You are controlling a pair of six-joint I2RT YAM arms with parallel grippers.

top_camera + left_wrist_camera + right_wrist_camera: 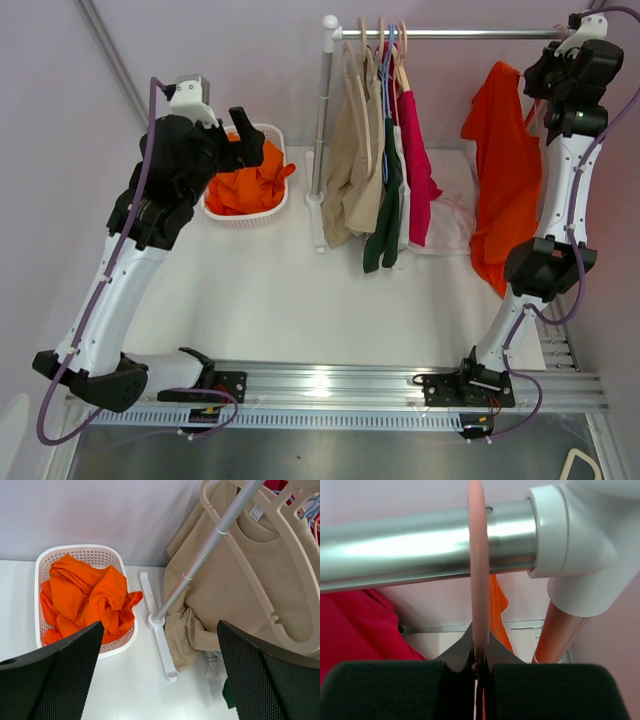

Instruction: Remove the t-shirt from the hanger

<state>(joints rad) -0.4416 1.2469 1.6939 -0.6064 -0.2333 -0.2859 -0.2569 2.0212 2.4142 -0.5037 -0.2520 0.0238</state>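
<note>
My right gripper holds the hook of the pink hanger. If I lifted now, the pink hanger (478,580) would come off the bar together with the orange t-shirt.
An orange t-shirt (505,190) hangs at the right end of the metal rail (470,33) on a pink hanger (478,580), whose hook loops over the rail in the right wrist view. My right gripper (481,667) is raised at the rail's right end (575,55) and is shut on the pink hanger's hook just below the rail. My left gripper (160,675) is open and empty, held high over the table near the white basket (272,140), with the rack's foot (160,635) between its fingers in the left wrist view.
The basket (42,565) holds crumpled orange shirts (85,597). Beige (350,160), dark green (385,215) and magenta (418,165) shirts hang at the rail's left part beside the rack's left post (322,130). A white garment (450,225) lies on the table under them.
</note>
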